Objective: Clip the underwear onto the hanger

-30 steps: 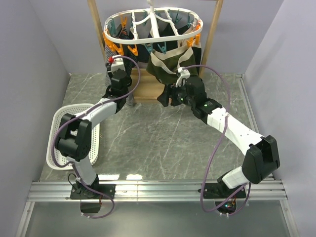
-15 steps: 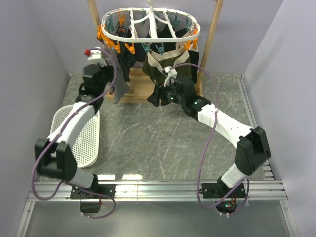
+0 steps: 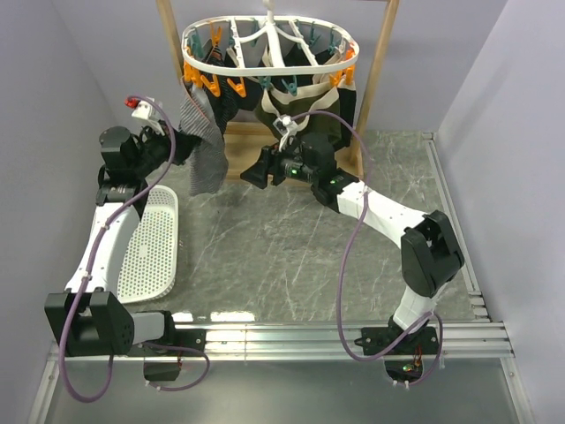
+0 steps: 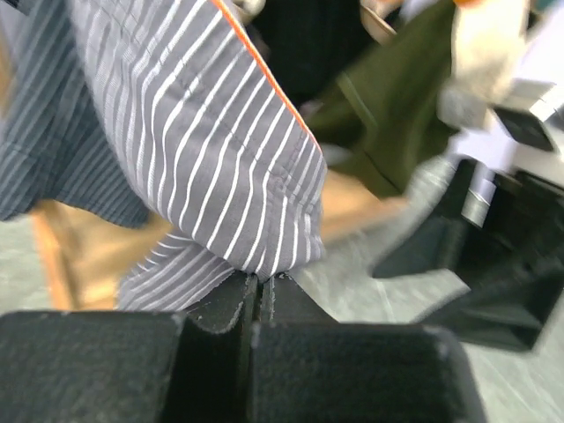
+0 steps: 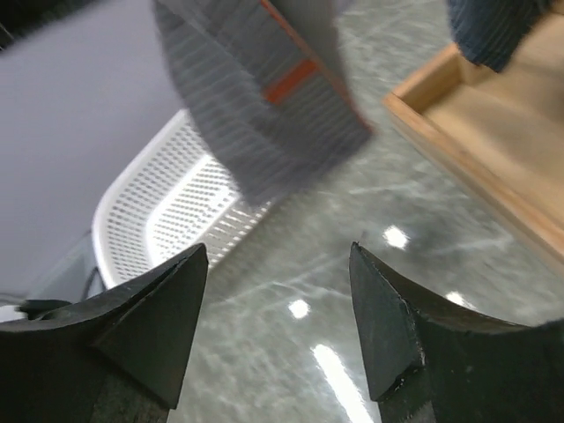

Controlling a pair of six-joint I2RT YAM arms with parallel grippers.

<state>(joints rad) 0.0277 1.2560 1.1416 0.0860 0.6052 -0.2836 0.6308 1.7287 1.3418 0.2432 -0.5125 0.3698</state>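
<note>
The underwear's lower hanging corner [image 3: 209, 185] [image 5: 266, 181] is below the orange-red tag. My right gripper will grab it next and leave the tagged edge for my left gripper to take for clipping.
The light grey striped underwear [image 3: 203, 146] hangs below the left end of the white oval hanger [image 3: 265, 66], just under its orange clips; I cannot tell whether a clip grips it. My left gripper [image 3: 179, 150] is shut on its edge, and in the left wrist view [image 4: 260, 286] the striped cloth [image 4: 220, 159] bunches between the closed jaws. My right gripper [image 3: 251, 177] is open and empty just right of the underwear. In the right wrist view [image 5: 278, 264] the underwear [image 5: 264, 106] with its orange-red tag [image 5: 291, 81] hangs above the open fingers, not touching them.
A dark olive pair [image 3: 309, 106] and a dark navy striped garment [image 3: 227, 104] hang clipped on the hanger. The wooden frame [image 3: 375, 71] stands behind, its base [image 5: 493, 159] on the table. A white perforated basket [image 3: 150, 252] lies at the left.
My left arm has swung up and left, drawing the underwear out to the left below the hanger. My right gripper has moved left toward the underwear and stays open.
</note>
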